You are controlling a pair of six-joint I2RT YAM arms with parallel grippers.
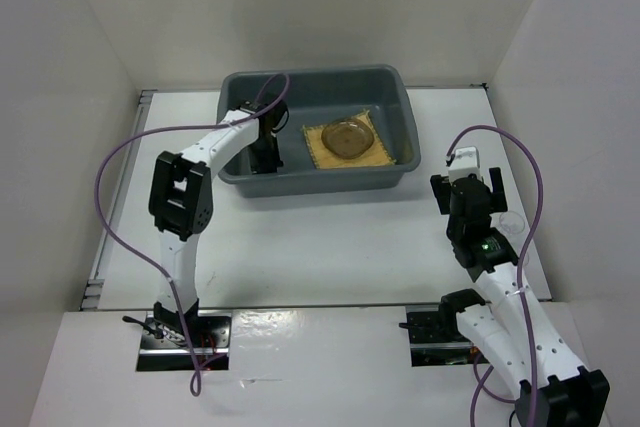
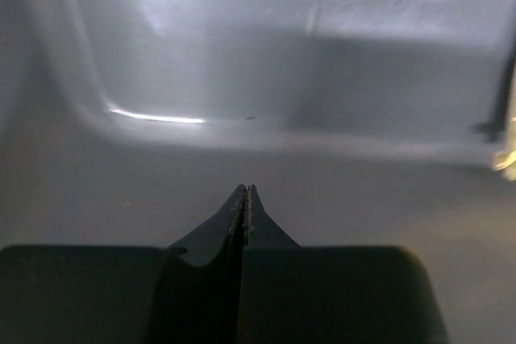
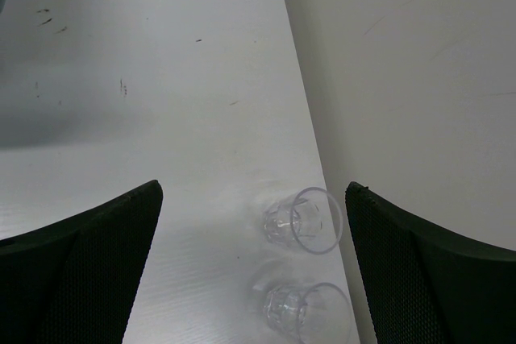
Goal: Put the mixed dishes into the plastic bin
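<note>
I should next use my right gripper to pinch one clear glass cup by its rim, away from the white wall, so the cup's base stays free to stand in the bin.
The dark grey plastic bin stands at the back middle of the table. Inside it, on the right, lies the yellow woven mat with a smoky saucer on it. My left gripper is down inside the bin's left half. In the left wrist view it is shut with nothing between the fingers, over the bin's floor. My right gripper hovers near the right wall. In the right wrist view it is open above two clear glass cups standing close together.
A white wall rises right beside the two cups. White walls enclose the table on the left, back and right. An edge of the mat shows at the right of the left wrist view. The bin's inner wall faces the left gripper.
</note>
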